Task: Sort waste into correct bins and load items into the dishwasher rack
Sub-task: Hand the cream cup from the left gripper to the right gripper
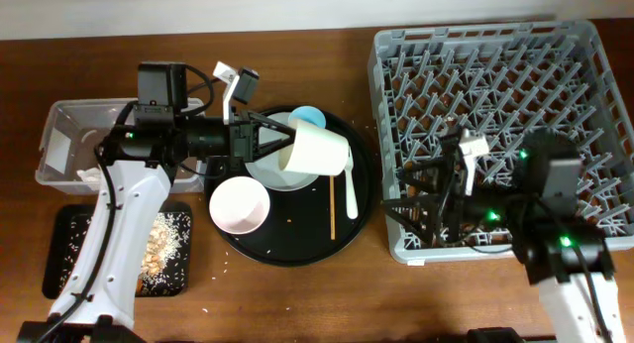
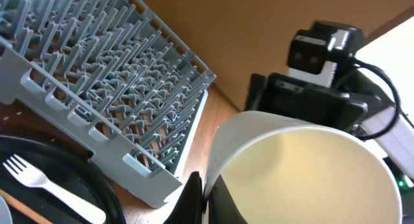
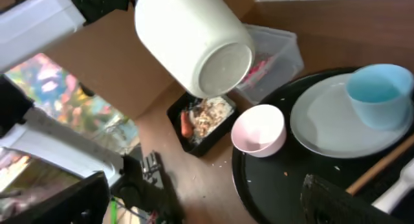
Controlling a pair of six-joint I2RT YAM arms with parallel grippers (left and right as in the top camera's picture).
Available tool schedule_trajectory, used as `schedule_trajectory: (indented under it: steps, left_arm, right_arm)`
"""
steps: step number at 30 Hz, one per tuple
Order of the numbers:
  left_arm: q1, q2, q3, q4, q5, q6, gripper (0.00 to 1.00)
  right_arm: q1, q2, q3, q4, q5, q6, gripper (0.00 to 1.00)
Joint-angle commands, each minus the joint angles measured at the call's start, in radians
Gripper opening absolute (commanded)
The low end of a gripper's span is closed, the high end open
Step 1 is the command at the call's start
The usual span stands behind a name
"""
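Note:
The cream cup should go into the rack point(image 1: 495, 115) with its opening first, so my right gripper should next grab it by its closed base end point(image 1: 339, 153), opposite the cup's rim.
My left gripper point(image 1: 285, 148) is shut on the rim of the cream cup point(image 1: 317, 148) and holds it tilted on its side above the round black tray. The left wrist view shows one finger inside and one outside the rim point(image 2: 206, 198) of the cup point(image 2: 304, 166). The cup also hangs in the right wrist view point(image 3: 194, 39). The light blue cup point(image 1: 308, 117) stands on the pale plate point(image 1: 269, 171). The pale pink bowl point(image 1: 239, 205), white fork point(image 1: 351, 179) and wooden stick point(image 1: 332, 206) lie on the tray. My right gripper point(image 1: 416, 199) is open and empty at the grey rack's point(image 1: 495, 115) front left corner.
The clear tub point(image 1: 59, 150) stands at the far left, with the red wrapper point(image 3: 259, 72) inside. The shallow black tray point(image 1: 69, 254) in front of it holds rice scraps point(image 1: 163, 244) and the carrot point(image 3: 186, 123). The large round black tray point(image 1: 297, 249) lies between bins and rack.

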Motion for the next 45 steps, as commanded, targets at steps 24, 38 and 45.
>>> schedule_trajectory:
  steps: [24,38,45]
  left_arm:
    - [-0.073,0.0,0.011,0.089,-0.058,-0.013,0.0]
    - [-0.073,0.0,0.011,0.082,-0.082,-0.013,0.21]
    - [-0.067,0.0,0.011,-0.044,-0.571,-0.013,0.52]
  right_arm:
    - [0.225,0.271,0.019,0.69,-0.213,-0.073,0.77]
    - [0.26,0.277,0.019,0.807,-0.175,0.032,0.42]
    - [0.196,0.277,0.019,0.809,-0.059,0.189,0.39]
